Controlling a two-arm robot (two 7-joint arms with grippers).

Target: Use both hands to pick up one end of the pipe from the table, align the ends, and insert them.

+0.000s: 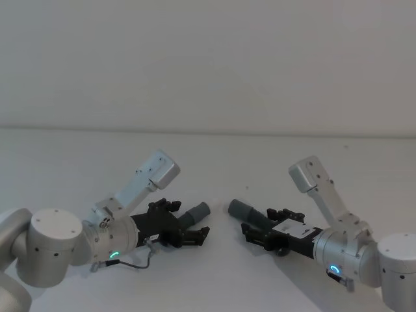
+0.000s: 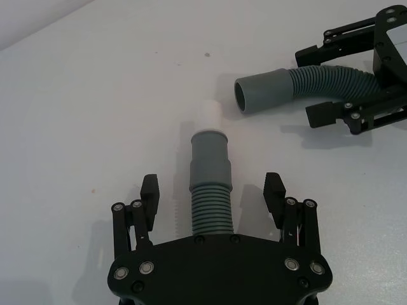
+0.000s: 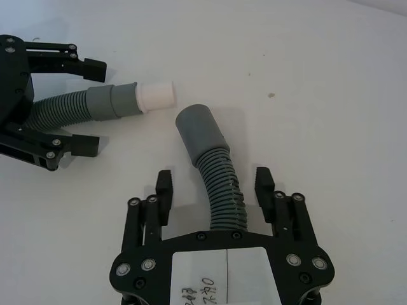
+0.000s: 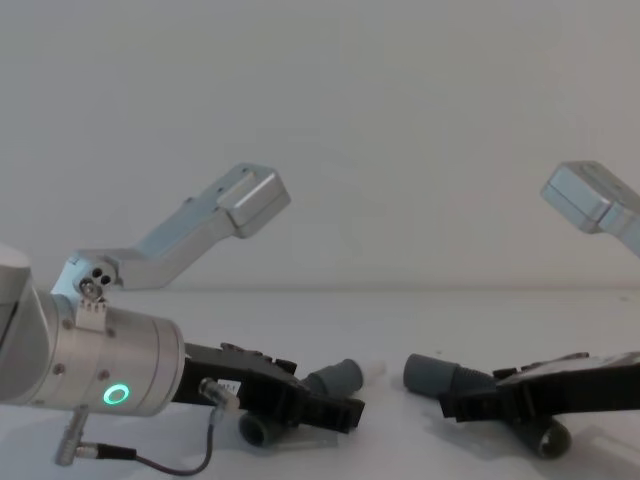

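Note:
My left gripper grabs the piece by its ribbed part (image 2: pixel 212 210) next, which leaves the pipe piece's white tip free to enter the socket collar.
Two dark-grey corrugated pipe pieces lie on the white table (image 1: pixel 214 162), their ends facing each other a short gap apart. The left piece (image 2: pixel 210 190) has a smooth collar (image 2: pixel 209 155) with a white tip (image 2: pixel 210 115). My left gripper (image 2: pixel 212 186) stands open astride its ribbed part, fingers clear on both sides. The right piece (image 3: pixel 219 184) ends in a plain open socket collar (image 3: pixel 198 130). My right gripper (image 3: pixel 215 178) is open around its ribbed part, also not touching. In the head view the left gripper (image 1: pixel 187 221) and right gripper (image 1: pixel 263 224) sit low, angled toward each other.
The table stretches bare to the far wall behind both arms. Each arm's silver wrist-camera mount rises over its own side (image 1: pixel 153 172) (image 1: pixel 318 182). A thin cable (image 1: pixel 133 263) hangs by the left wrist.

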